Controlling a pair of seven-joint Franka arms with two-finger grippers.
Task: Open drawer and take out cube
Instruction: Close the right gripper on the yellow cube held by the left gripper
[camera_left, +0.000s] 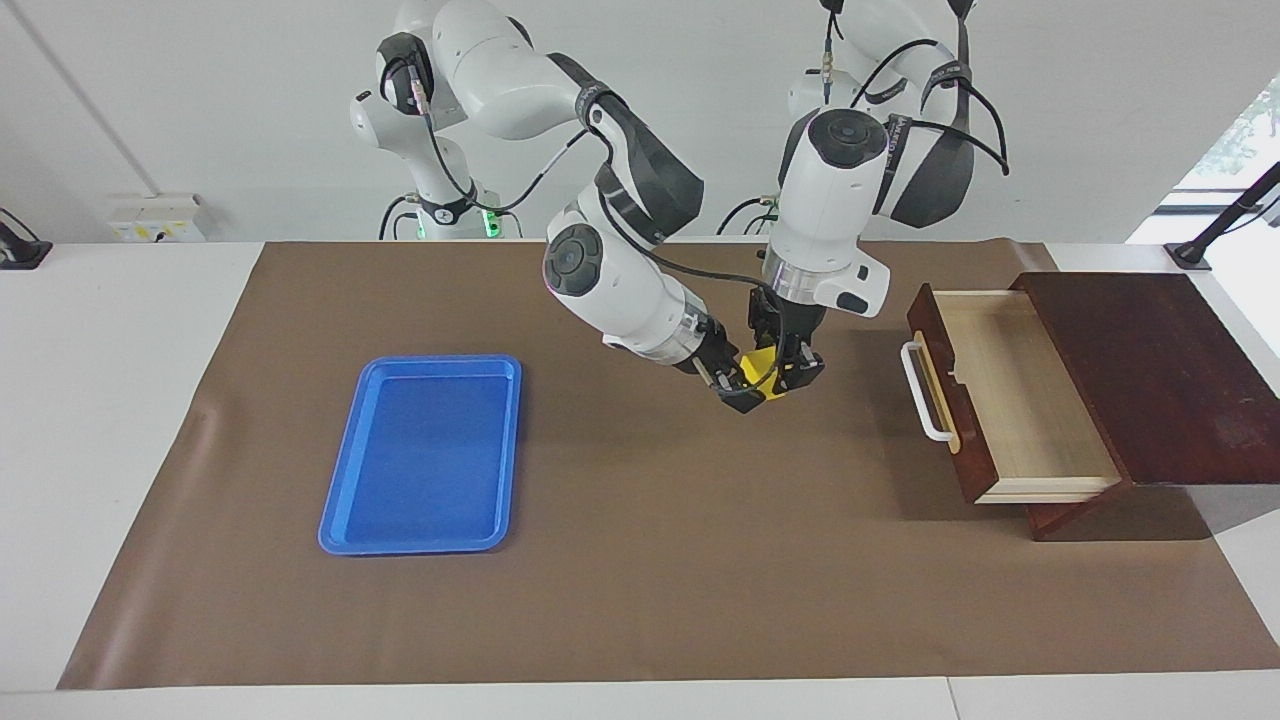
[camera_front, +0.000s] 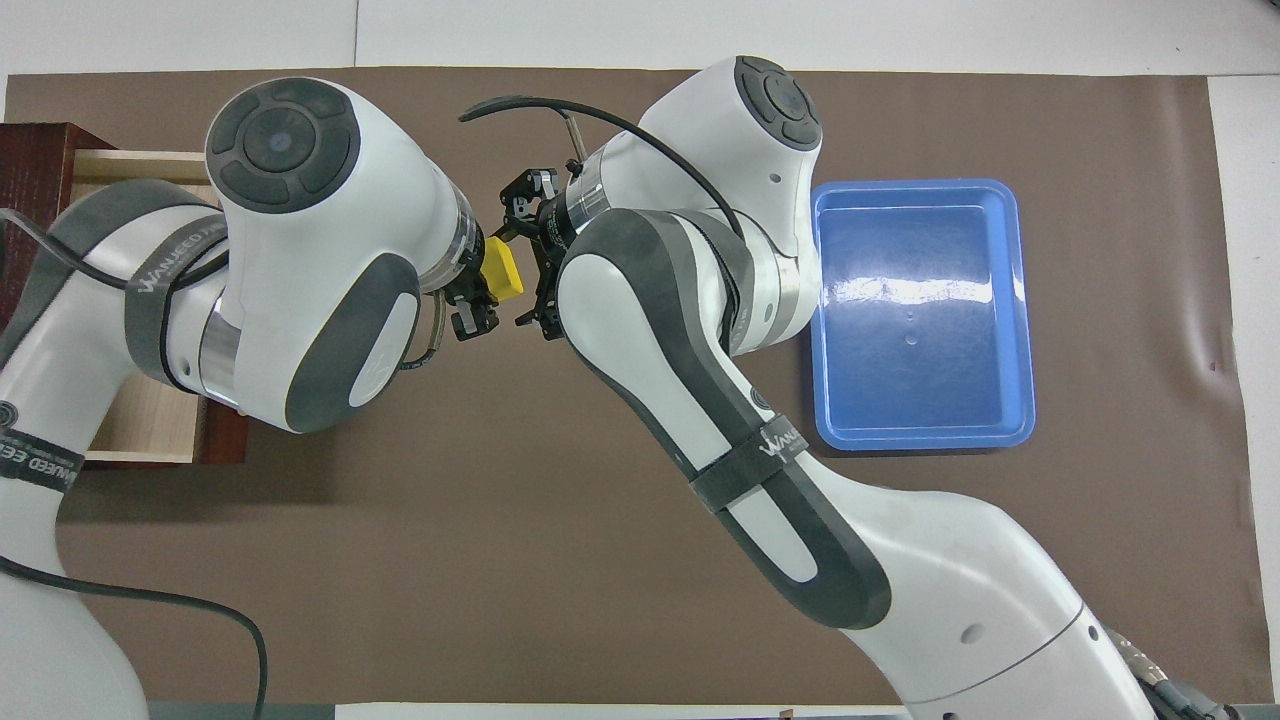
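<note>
The cube (camera_front: 503, 271) needs to go over to the blue tray (camera_front: 921, 318), so my right gripper should grab it by its sides next.
The yellow cube (camera_left: 761, 371) (camera_front: 503, 271) hangs above the brown mat's middle, with my left gripper (camera_left: 787, 374) (camera_front: 478, 298) shut on it from above. My right gripper (camera_left: 738, 388) (camera_front: 524, 266) has come in from the side toward the right arm's end and is open. Its fingers stand on either side of the cube, and I cannot tell whether they touch it. The drawer (camera_left: 940, 395) (camera_front: 130, 165) is pulled out of its dark wooden cabinet (camera_left: 1150, 370) at the left arm's end. Its pale inside holds nothing, and the left arm hides most of it in the overhead view.
A blue tray (camera_left: 425, 455) (camera_front: 920, 310) with nothing in it lies on the mat toward the right arm's end. The brown mat (camera_left: 650, 560) covers most of the white table.
</note>
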